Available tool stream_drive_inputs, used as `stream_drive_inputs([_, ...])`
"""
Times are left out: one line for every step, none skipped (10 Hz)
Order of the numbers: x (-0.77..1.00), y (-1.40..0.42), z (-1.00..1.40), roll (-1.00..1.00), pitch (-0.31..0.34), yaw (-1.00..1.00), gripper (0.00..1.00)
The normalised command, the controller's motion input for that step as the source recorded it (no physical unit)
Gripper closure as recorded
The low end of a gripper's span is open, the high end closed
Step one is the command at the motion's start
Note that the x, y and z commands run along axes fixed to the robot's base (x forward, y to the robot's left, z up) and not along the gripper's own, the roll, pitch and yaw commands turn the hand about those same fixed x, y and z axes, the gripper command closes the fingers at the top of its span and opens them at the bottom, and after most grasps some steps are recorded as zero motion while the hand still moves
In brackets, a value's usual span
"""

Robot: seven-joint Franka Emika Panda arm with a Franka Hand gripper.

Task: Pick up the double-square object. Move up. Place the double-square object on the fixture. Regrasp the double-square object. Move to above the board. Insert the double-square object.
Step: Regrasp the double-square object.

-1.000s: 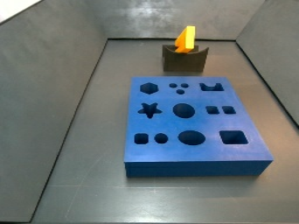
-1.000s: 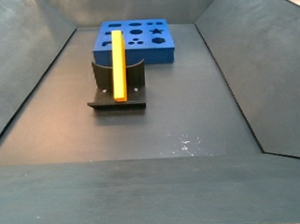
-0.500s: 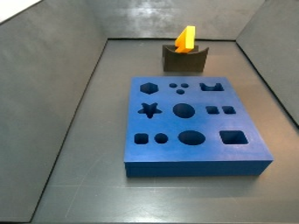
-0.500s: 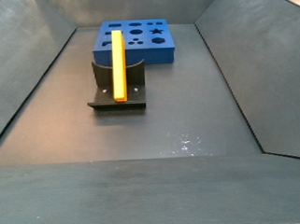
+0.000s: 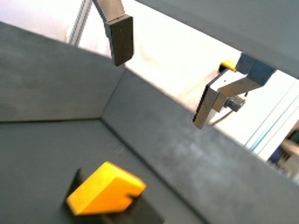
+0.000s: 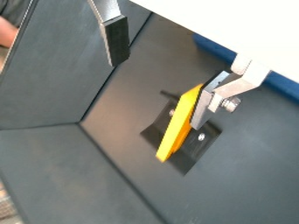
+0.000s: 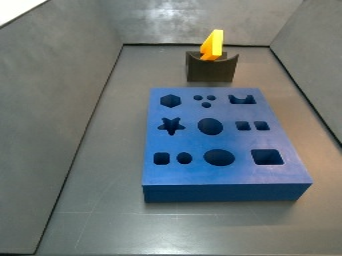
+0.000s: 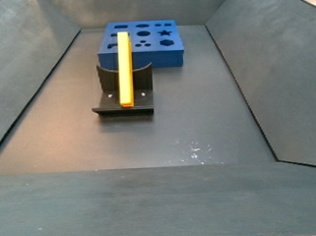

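Observation:
The lower end of the double-square object has to stay free to go into the board's square holes. My gripper should grab the object by its upper end [image 7: 215,36] next.
The orange-yellow double-square object [image 7: 211,44] rests leaning on the dark fixture [image 7: 210,68] at the far end of the tray in a side view; both side views show it [image 8: 123,70], free of any grip. The blue board [image 7: 221,150] with its cut-out holes lies flat beside the fixture [image 8: 143,77]. My gripper [image 6: 160,87] shows only in the wrist views, high above the object [image 6: 176,125], open and empty. Its fingers [image 5: 121,39] stand wide apart with nothing between them. The object's end also shows in a wrist view [image 5: 105,188].
Sloping grey tray walls [image 7: 60,110] enclose the floor on all sides. The board's blue edge [image 6: 218,50] shows beyond the fixture's base plate [image 6: 198,150]. Bare grey floor [image 8: 188,138] lies in front of the fixture.

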Motion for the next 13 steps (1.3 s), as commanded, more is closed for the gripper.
stream_drive_inputs([0.11, -0.05, -0.01, 0.65, 0.174, 0.21, 0.00])
stream_drive_inputs([0.11, -0.05, -0.01, 0.46, 0.147, 0.22, 0.00])
stream_drive_inputs([0.12, -0.05, -0.01, 0.35, 0.123, 0.23, 0.00])
stream_drive_inputs([0.10, -0.04, 0.00, 0.21, 0.067, 0.23, 0.00])
stream_drive_inputs([0.09, -0.04, 0.00, 0.19, 0.045, 0.22, 0.00])
stream_drive_inputs([0.08, -0.05, -0.01, 0.17, 0.017, 0.20, 0.00])
stream_drive_inputs([0.03, 0.05, -1.00, 0.10, 0.049, 0.16, 0.00])
stream_drive_inputs([0.04, 0.05, -1.00, 0.09, 0.035, 0.13, 0.00])
stream_drive_inputs([0.05, 0.04, -1.00, 0.08, -0.002, 0.13, 0.00])
stream_drive_inputs([0.06, 0.04, -1.00, 0.07, -0.046, 0.11, 0.00])
stream_drive_inputs([0.06, 0.04, -1.00, 0.06, -0.068, 0.10, 0.00])
stream_drive_inputs([0.07, 0.03, -1.00, 0.07, -0.085, 0.07, 0.00])
stream_drive_inputs([0.07, 0.03, -1.00, 0.07, -0.093, 0.05, 0.00])
